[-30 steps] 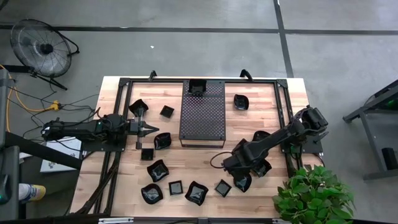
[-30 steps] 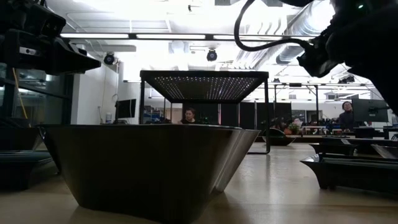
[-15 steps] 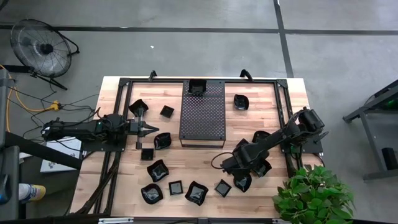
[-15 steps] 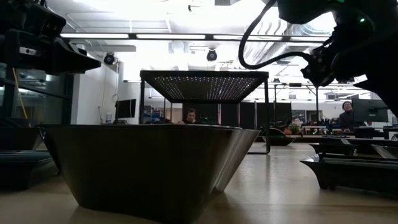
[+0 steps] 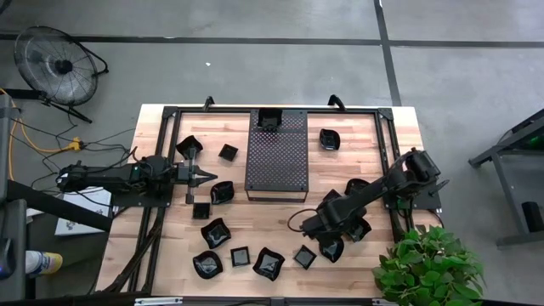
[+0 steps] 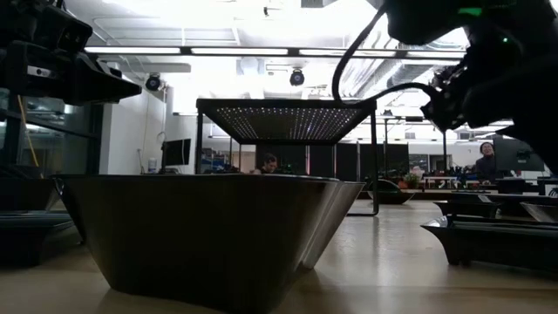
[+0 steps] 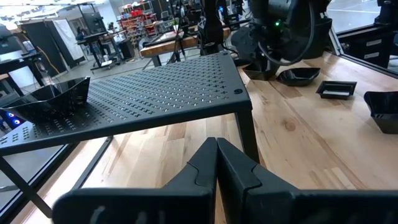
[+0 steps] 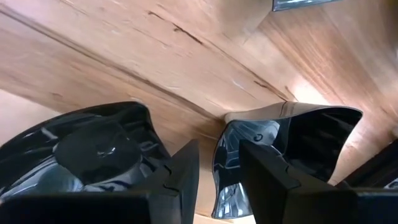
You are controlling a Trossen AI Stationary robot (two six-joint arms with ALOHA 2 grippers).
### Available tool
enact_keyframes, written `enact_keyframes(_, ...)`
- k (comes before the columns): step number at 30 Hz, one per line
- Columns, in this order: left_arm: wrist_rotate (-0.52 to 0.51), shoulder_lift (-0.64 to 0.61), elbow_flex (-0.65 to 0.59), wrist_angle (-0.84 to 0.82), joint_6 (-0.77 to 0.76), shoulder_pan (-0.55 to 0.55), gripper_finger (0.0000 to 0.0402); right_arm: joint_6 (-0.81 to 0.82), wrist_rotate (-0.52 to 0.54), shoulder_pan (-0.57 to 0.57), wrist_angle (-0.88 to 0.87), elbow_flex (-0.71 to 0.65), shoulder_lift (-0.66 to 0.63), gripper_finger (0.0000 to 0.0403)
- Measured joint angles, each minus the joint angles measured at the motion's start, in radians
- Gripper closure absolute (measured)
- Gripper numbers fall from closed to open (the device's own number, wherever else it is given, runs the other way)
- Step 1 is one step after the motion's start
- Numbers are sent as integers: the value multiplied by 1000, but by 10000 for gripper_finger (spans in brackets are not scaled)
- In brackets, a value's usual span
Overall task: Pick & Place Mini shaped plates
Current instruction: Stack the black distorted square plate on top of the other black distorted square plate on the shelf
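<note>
The wavy-edged plate needs to go on the shelf, so my right gripper should next grab the plate's thin side [image 8: 219, 165].
Several mini shaped plates, small and glossy black, lie scattered on the wooden table [image 5: 280, 212]. One more [image 5: 269, 120] sits on the far end of the perforated black tray [image 5: 276, 157]. My right gripper [image 8: 217, 177] points steeply down at the near right, open. One finger is over the inside of a wavy-edged plate [image 8: 298, 143] and the other is outside its wall [image 8: 225, 155]. A rounded plate [image 8: 93, 155] lies right beside it. My left gripper [image 5: 204, 176] waits level at the table's left, shut on nothing.
The tray stands on legs above the table's middle [image 7: 149, 93]. In the low view one plate [image 6: 209, 235] fills the foreground. A black frame [image 5: 391, 127] runs round the table. A potted plant [image 5: 425, 263] stands at the near right corner and a fan [image 5: 55, 64] on the floor at the far left.
My right arm has leaned a little further down and toward the table's near edge over the plates at the near right. The plates have stayed where they were.
</note>
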Motion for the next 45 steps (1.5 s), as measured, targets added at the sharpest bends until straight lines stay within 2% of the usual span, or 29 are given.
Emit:
enact_keyframes(9, 0, 0, 0, 0, 0, 0, 400, 4, -7, 0, 1, -2, 7, 295)
enact_keyframes(17, 0, 0, 0, 0, 0, 0, 400, 26, -59, 0, 118, -80, 7, 297)
enact_keyframes(28, 0, 0, 0, 0, 0, 0, 400, 1, -55, 0, 51, -58, 4, 324)
enact_keyframes(45, 0, 0, 0, 0, 0, 0, 400, -5, -34, 0, 25, -31, 3, 325)
